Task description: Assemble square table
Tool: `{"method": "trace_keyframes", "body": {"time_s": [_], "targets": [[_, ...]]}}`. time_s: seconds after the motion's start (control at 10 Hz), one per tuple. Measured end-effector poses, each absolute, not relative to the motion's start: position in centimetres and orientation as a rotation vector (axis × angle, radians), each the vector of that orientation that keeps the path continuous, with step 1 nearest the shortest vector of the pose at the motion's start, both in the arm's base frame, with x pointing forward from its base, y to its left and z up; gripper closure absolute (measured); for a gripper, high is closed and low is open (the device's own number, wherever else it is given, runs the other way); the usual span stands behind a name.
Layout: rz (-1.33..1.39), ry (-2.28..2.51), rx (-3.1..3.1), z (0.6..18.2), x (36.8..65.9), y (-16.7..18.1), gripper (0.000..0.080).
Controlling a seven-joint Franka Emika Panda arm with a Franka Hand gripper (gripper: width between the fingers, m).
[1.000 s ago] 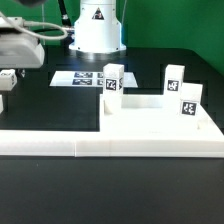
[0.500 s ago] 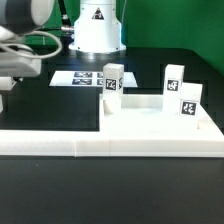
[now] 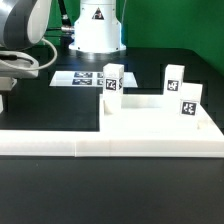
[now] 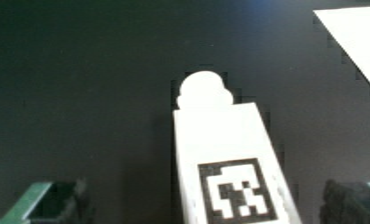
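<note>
In the wrist view my fingers stand beside the white leg, level with the leg's tag, so it is time to close on the leg now.
The square tabletop [image 3: 160,122], a thick white slab, lies at the exterior view's right with three white tagged legs standing on it: one at the back left [image 3: 112,79], one at the back right [image 3: 175,79], one at the right [image 3: 188,102]. In the wrist view a fourth white leg [image 4: 219,150] with a tag lies flat on the black table. My gripper [image 4: 200,200] is open, with one finger [image 4: 49,200] on each side of that leg and a gap to it on both sides. In the exterior view the arm [image 3: 22,45] is at the far left and the gripper is cut off by the edge.
The long low white wall [image 3: 60,143] runs across the front of the table. The marker board [image 3: 82,77] lies flat at the back by the robot base [image 3: 97,30]. A white corner [image 4: 354,45] shows at the wrist view's edge.
The arm has come further into the exterior view at the left and sunk lower. The gripper has slipped past the left edge. The tabletop and the three standing legs have not moved.
</note>
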State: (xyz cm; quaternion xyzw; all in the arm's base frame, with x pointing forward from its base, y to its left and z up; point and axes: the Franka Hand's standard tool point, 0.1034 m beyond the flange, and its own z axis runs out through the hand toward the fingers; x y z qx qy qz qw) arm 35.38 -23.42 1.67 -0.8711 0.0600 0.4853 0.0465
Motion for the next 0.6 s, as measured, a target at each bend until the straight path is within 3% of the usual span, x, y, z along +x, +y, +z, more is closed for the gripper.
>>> {"method": "trace_keyframes", "body": {"time_s": [0.2,0.4,0.5,0.6], "targets": [[1.480,0.184,-2.659,1.67,35.38,-23.47,0.0151],[1.480,0.185,-2.659,1.67,35.38,-23.48,0.0419],[1.480,0.185,-2.659,1.67,35.37,-23.48,0.0419],[1.480,0.185,-2.659,1.68,35.37,-23.49,0.0513]]}}
